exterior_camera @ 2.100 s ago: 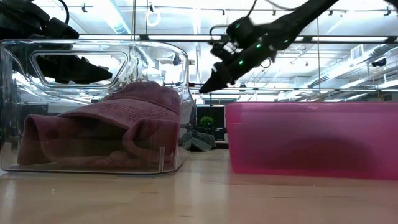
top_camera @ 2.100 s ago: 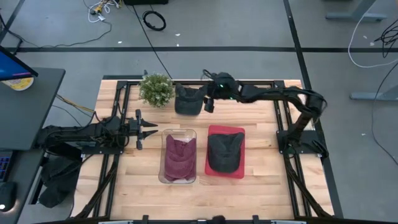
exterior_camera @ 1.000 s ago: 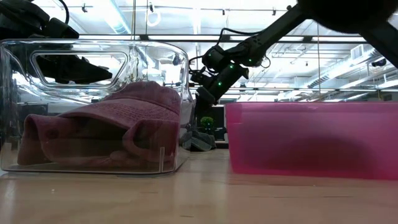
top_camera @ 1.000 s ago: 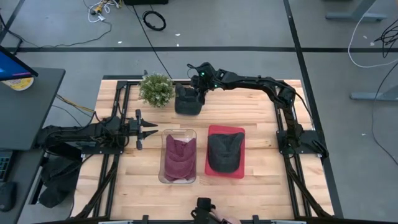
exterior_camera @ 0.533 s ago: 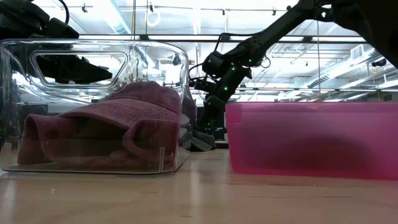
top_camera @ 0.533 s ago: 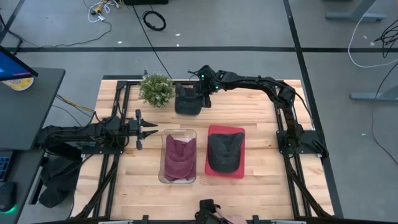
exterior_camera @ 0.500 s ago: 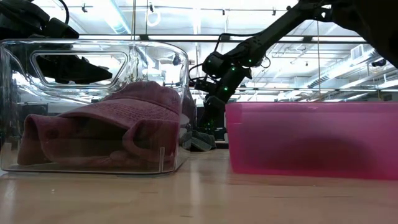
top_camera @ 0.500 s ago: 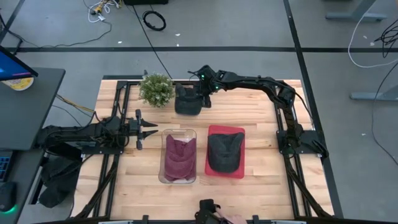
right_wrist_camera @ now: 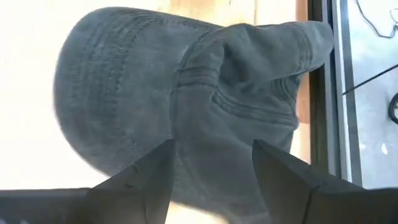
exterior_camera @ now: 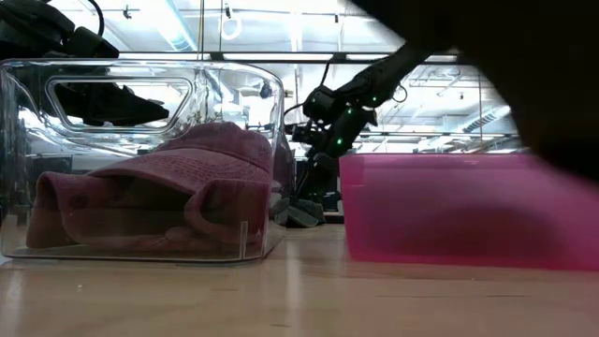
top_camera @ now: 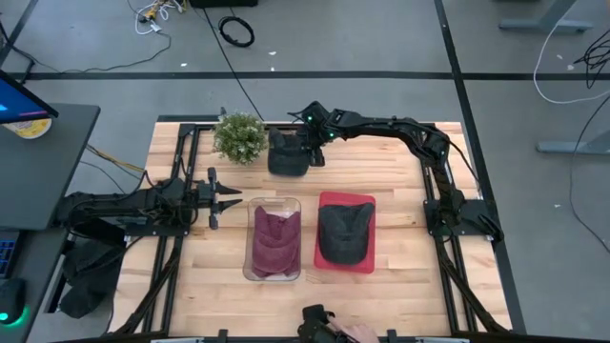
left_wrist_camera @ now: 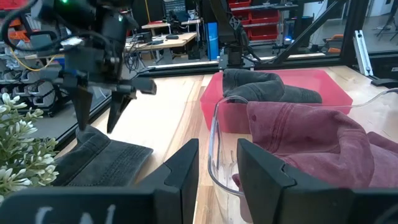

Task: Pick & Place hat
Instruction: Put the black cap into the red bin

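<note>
I need to place the dark grey hat in the red tray, so my right gripper should next grab the front of its top beside the brim (right_wrist_camera: pixel 202 149).
A dark grey hat (top_camera: pixel 286 158) lies flat on the table by the far edge, next to a small plant (top_camera: pixel 239 136). My right gripper (top_camera: pixel 311 152) points down over it, open. In the left wrist view its two fingertips (left_wrist_camera: pixel 80 124) stand just above the hat's crown (left_wrist_camera: pixel 102 160). In the right wrist view the hat (right_wrist_camera: pixel 186 93) fills the picture between the spread fingers. A maroon hat (top_camera: pixel 275 243) lies in a clear bin, and another dark hat (top_camera: pixel 344 233) lies in a red tray. My left gripper (top_camera: pixel 227 198) waits open at the table's left. My right gripper comes at the grey hat from above, its fingers over the crown's side, near the brim (right_wrist_camera: pixel 196 81). Whether the fingertips touch the cloth, I cannot tell. The hat lies flat on the table.
The clear bin (top_camera: pixel 255 205) and the red tray (top_camera: pixel 366 202) stand side by side mid-table, with bare wood around them. The plant stands just left of the grey hat. A dark blurred shape (exterior_camera: pixel 524 65) covers the low view's upper right. Something shows at the near edge (top_camera: pixel 324 329).
My right gripper has tipped from a slant to a steeper one. It has come down over the grey hat at the far edge. The hat has stayed where it was.
</note>
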Action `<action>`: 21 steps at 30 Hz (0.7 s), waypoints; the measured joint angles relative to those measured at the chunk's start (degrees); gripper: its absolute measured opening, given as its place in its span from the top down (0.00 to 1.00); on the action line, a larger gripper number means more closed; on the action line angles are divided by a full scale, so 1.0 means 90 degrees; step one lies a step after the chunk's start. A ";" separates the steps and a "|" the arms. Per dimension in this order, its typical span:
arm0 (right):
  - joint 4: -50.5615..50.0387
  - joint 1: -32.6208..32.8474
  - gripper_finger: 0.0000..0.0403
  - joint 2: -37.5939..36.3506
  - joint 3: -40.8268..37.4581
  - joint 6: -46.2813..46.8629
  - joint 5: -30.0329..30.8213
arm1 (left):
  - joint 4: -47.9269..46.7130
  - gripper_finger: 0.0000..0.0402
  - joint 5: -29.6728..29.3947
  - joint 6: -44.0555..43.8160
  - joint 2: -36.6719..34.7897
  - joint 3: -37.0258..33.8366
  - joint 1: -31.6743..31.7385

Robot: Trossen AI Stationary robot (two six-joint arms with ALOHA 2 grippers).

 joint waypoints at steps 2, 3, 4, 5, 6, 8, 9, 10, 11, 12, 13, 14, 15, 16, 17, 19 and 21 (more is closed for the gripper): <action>0.0085 -0.0038 0.47 0.0156 0.0000 -0.0046 -0.0061 | 0.0002 0.71 -0.0001 0.0000 -0.0001 0.0000 -0.0001; 0.0162 -0.0063 0.47 0.0243 0.0000 -0.0066 -0.0074 | 0.0001 0.71 -0.0001 -0.0002 -0.0001 0.0000 -0.0001; 0.0213 -0.0088 0.47 0.0326 0.0000 -0.0090 -0.0113 | 0.0001 0.71 0.0000 -0.0001 0.0000 0.0000 0.0000; 0.0264 -0.0110 0.47 0.0391 0.0000 -0.0099 -0.0176 | 0.0001 0.71 -0.0001 -0.0001 -0.0001 0.0000 0.0000; 0.0289 -0.0152 0.47 0.0406 0.0000 -0.0101 -0.0280 | 0.0002 0.71 -0.0001 0.0000 -0.0001 0.0000 0.0001; 0.0274 -0.0213 0.47 0.0389 0.0000 -0.0057 -0.0424 | 0.0002 0.71 0.0001 0.0000 0.0001 0.0000 0.0000; 0.0257 -0.0230 0.47 0.0389 0.0000 -0.0062 -0.0466 | 0.0002 0.71 0.0001 0.0000 -0.0001 0.0000 0.0000; 0.0248 -0.0230 0.48 0.0389 0.0000 -0.0068 -0.0500 | 0.0002 0.71 0.0001 -0.0002 0.0001 0.0002 0.0001; 0.0238 -0.0232 0.49 0.0389 0.0000 -0.0100 -0.0504 | 0.0002 0.71 0.0001 0.0000 0.0001 0.0000 0.0001; 0.0233 -0.0228 0.51 0.0389 0.0000 -0.0134 -0.0500 | 0.0002 0.71 -0.0001 0.0000 0.0001 0.0000 -0.0001; 0.0231 -0.0218 0.53 0.0389 0.0000 -0.0161 -0.0502 | 0.0002 0.71 0.0000 -0.0002 -0.0001 0.0000 0.0001; 0.0215 -0.0202 0.55 0.0389 0.0000 -0.0188 -0.0502 | 0.0002 0.71 0.0001 -0.0001 0.0000 0.0000 0.0001; 0.0183 -0.0179 0.59 0.0389 0.0000 -0.0240 -0.0496 | 0.0002 0.71 -0.0001 0.0000 0.0000 0.0000 0.0000; 0.0145 -0.0154 0.63 0.0389 0.0000 -0.0287 -0.0491 | 0.0002 0.71 0.0000 0.0000 0.0000 0.0001 -0.0001; 0.0097 -0.0129 0.69 0.0389 0.0000 -0.0358 -0.0492 | 0.0002 0.71 0.0000 0.0000 -0.0001 0.0000 -0.0001; -0.0005 -0.0092 0.78 0.0384 0.0000 0.0043 -0.0451 | 0.0002 0.71 0.0001 0.0000 0.0001 0.0001 0.0001; -0.0028 -0.0091 0.81 0.0384 0.0000 0.0199 -0.0445 | 0.0002 0.71 -0.0001 0.0000 0.0001 0.0000 0.0001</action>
